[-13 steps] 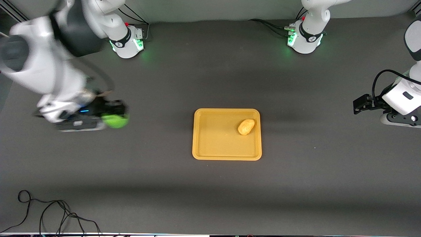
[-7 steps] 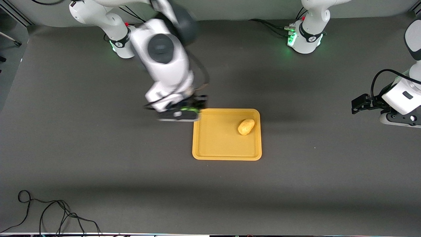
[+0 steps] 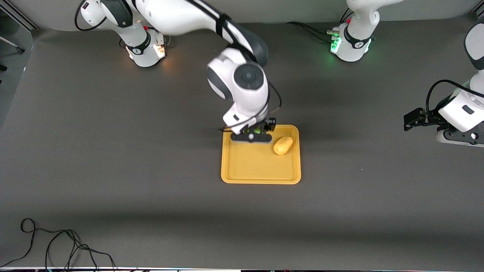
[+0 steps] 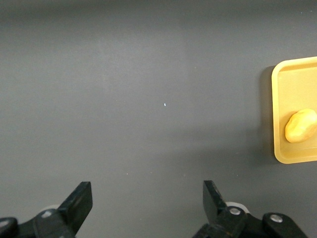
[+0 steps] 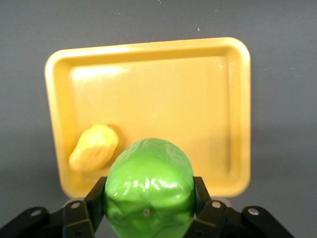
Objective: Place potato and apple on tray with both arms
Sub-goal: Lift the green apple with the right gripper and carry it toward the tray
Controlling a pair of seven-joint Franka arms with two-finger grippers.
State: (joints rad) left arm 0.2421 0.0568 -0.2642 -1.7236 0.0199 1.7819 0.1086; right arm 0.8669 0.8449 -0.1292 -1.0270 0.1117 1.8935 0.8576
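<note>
The green apple (image 5: 148,188) would fall from high above the yellow tray's bottom now, so my right gripper should hold it and go down about 14 cm before letting go.
The yellow-orange tray (image 3: 249,166) lies mid-table. The potato (image 3: 283,145) rests in it, toward the left arm's end. My right gripper (image 3: 252,135) hangs over the tray's edge nearest the robot bases, shut on the green apple (image 3: 257,132), which barely shows from the front. The right wrist view has the apple (image 5: 148,188) filling the space between the fingers (image 5: 97,194), above the tray (image 5: 163,99) and the potato (image 5: 94,147). My left gripper (image 3: 412,119) waits open and empty over bare table at the left arm's end; its wrist view shows the spread fingers (image 4: 79,203), the tray (image 4: 297,74) and the potato (image 4: 301,125).
A black cable (image 3: 56,245) loops on the table near the front camera at the right arm's end. The two arm bases (image 3: 145,47) (image 3: 349,45) stand along the table's edge farthest from the front camera.
My right arm has swung from the right arm's end of the table to over the tray, carrying the apple. The left arm, tray and potato have stayed put.
</note>
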